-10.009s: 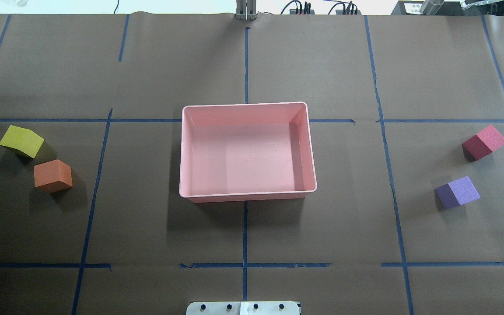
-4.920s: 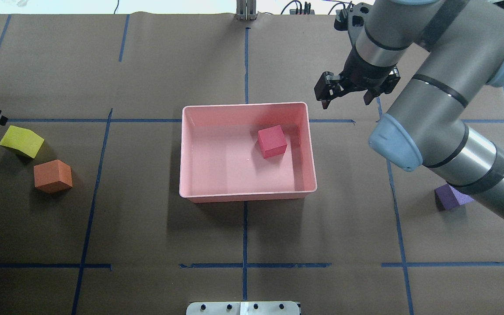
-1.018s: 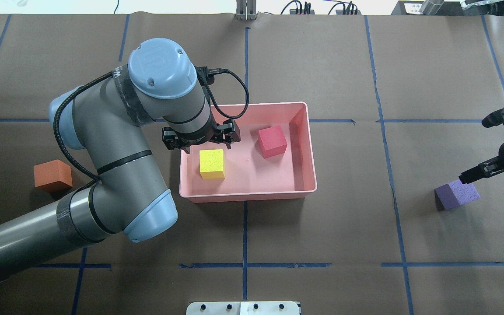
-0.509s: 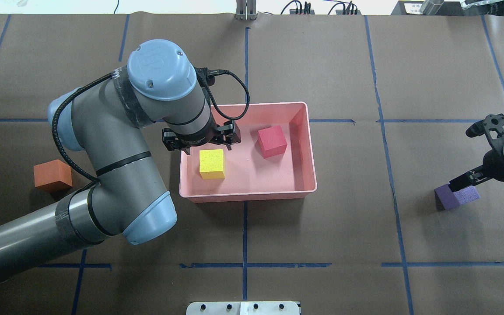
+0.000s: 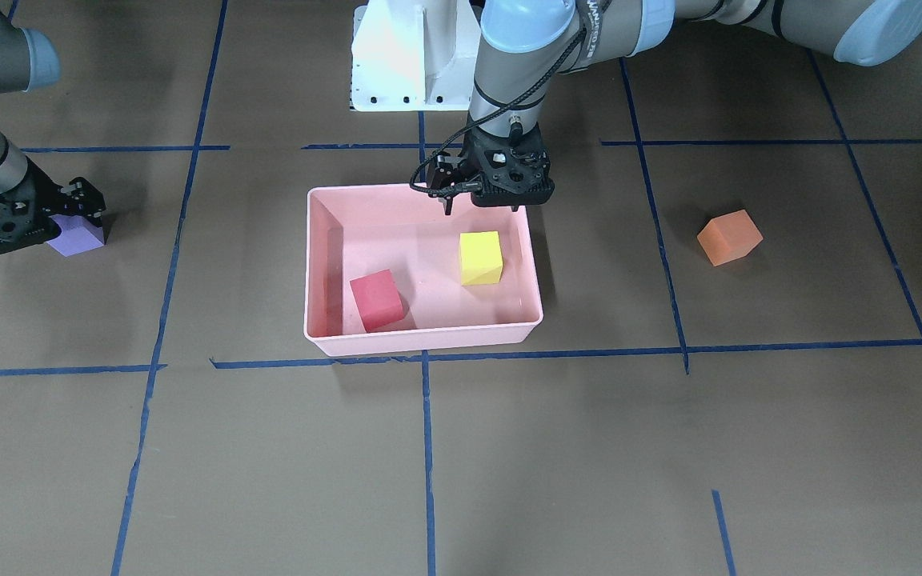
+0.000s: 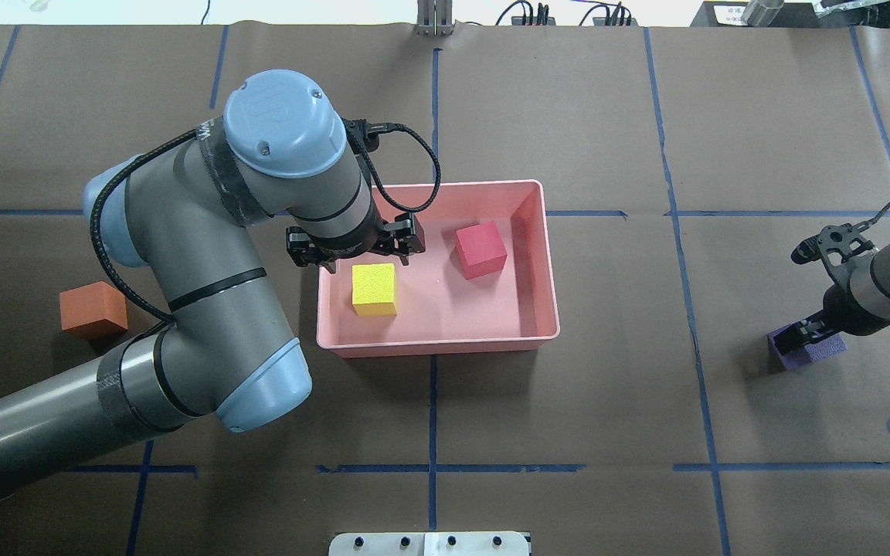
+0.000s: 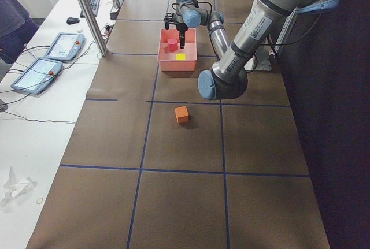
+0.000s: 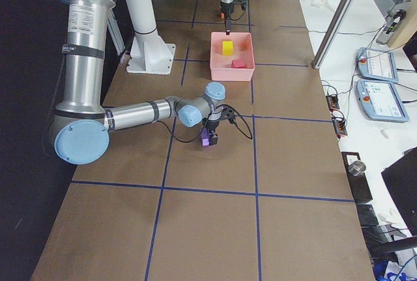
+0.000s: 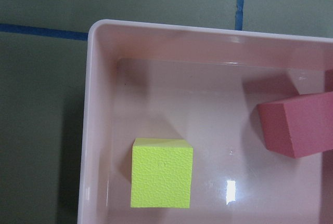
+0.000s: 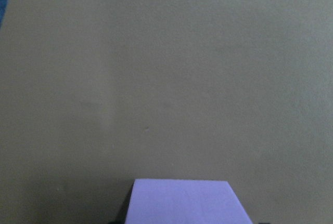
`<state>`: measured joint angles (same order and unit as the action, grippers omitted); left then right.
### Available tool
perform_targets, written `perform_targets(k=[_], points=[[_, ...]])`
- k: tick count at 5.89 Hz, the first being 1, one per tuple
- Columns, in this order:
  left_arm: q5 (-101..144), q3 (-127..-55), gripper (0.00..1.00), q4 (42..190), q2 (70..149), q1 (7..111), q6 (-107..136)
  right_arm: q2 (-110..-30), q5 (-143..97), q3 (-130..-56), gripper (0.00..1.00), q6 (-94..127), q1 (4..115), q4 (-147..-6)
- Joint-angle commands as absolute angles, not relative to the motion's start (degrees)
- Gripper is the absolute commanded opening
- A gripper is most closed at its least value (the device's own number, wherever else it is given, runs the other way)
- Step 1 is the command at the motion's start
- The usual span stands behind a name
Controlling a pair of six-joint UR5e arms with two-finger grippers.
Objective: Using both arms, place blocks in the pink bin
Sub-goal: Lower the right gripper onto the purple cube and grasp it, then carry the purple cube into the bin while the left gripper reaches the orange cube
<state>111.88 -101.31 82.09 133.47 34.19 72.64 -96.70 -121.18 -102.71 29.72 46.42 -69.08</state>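
Note:
My right gripper is to place the purple block into the pink bin, so it should next grab two opposite sides of the block.
The pink bin holds the yellow-green block and the red-pink block. My left gripper hangs open and empty just above the bin's left half, over the yellow-green block. The orange block lies on the table at the far left. My right gripper is low at the purple block at the right, its fingers on either side of it and seemingly open. The purple block fills the bottom edge of the right wrist view.
Brown paper with blue tape lines covers the table. The robot's white pedestal base stands behind the bin. The left arm's elbow hangs over the table between the orange block and the bin.
The red-pink and yellow-green blocks went from the table into the bin. In the last second my right gripper moved left and down onto the purple block. The left gripper has moved over to the bin.

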Motion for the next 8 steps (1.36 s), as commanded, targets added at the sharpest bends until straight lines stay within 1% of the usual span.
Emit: perform_targets(k=[1, 2, 3, 4, 5, 7, 8], points=[[112.06, -102.03, 1.0, 82.18, 132.2, 34.28, 71.99, -95.98, -121.64, -104.83, 0.4, 30.32, 46.14, -69.78], [112.32, -104.91, 1.0, 81.92, 129.49, 34.71, 69.2, -95.8, -121.9, -107.72, 0.38, 33.02, 46.06, -69.87], [112.41, -108.86, 1.0, 81.83, 124.94, 35.85, 62.99, -93.97, -122.51, -109.75, 0.38, 35.66, 46.4, -71.27], [112.76, -110.72, 1.0, 81.83, 121.5, 38.82, 53.97, -87.86, -122.69, -111.78, 0.38, 39.08, 47.1, -78.41], [112.94, -110.83, 1.0, 81.74, 119.99, 41.02, 47.0, -79.19, -122.7, -112.84, 0.38, 43.11, 47.11, -88.06], [118.63, -112.92, 1.0, 84.19, 109.22, 48.65, 30.76, -62.04, -122.43, -112.59, 0.38, 52.78, 45.8, -104.77], [120.31, -113.11, 1.0, 87.16, 103.68, 51.82, 25.11, -56.48, -122.0, -111.8, 0.38, 61.09, 42.83, -106.16]])
